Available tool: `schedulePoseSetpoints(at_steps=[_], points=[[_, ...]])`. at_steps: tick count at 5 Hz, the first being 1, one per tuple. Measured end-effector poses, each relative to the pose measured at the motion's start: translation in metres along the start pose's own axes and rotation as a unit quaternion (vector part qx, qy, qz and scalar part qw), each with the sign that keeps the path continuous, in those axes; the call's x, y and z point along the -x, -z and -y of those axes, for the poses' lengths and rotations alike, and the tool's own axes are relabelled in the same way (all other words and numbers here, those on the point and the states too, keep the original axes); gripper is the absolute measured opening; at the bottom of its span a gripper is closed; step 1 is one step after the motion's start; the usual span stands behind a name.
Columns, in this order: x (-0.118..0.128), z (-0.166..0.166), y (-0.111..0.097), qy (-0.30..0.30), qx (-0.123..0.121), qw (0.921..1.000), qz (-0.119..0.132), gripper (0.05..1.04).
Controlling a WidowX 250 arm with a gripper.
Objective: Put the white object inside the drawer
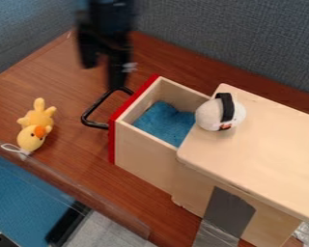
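My gripper will grab the white object by its rounded white body next. Then it can put the object inside the drawer (144, 158).
The black gripper (105, 67) hangs at the upper left, above the table behind the drawer's handle, its two fingers spread apart with nothing between them. A round white object (210, 115) with a black band rests on top of the wooden cabinet, at the edge beside the drawer opening. The drawer (144, 158) stands pulled out, with a red front and a black handle. Blue cloth lies on its floor.
A yellow duck toy (35, 126) lies on the brown table (73, 159) at the left. Grey tape (228, 211) runs down the cabinet's (267, 144) near side. Grey partition walls (228, 43) stand behind the table.
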State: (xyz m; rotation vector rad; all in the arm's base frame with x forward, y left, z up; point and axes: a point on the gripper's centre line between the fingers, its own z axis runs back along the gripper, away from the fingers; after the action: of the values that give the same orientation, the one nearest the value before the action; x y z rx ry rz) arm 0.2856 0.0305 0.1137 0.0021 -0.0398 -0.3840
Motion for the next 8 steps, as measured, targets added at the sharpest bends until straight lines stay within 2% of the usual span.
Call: schedulePoseSetpoints(at_steps=[2,3,4,5,6,7,8], points=[[-0.047,0.077,-0.041,0.074,-0.005,0.9963,0.043,0.999],[-0.057,0.109,-0.048,0.105,-0.01,0.9929,0.055,0.999],[-0.061,0.125,-0.04,0.114,-0.011,0.9922,0.049,0.999],[-0.066,0.123,-0.015,0.106,-0.02,0.9939,0.025,0.999],[-0.07,0.115,0.002,0.1,-0.041,0.9941,0.008,0.999],[-0.069,0.114,0.012,0.098,-0.041,0.9943,-0.001,0.964],[-0.06,0.119,0.008,0.097,-0.029,0.9949,0.007,0.71]])
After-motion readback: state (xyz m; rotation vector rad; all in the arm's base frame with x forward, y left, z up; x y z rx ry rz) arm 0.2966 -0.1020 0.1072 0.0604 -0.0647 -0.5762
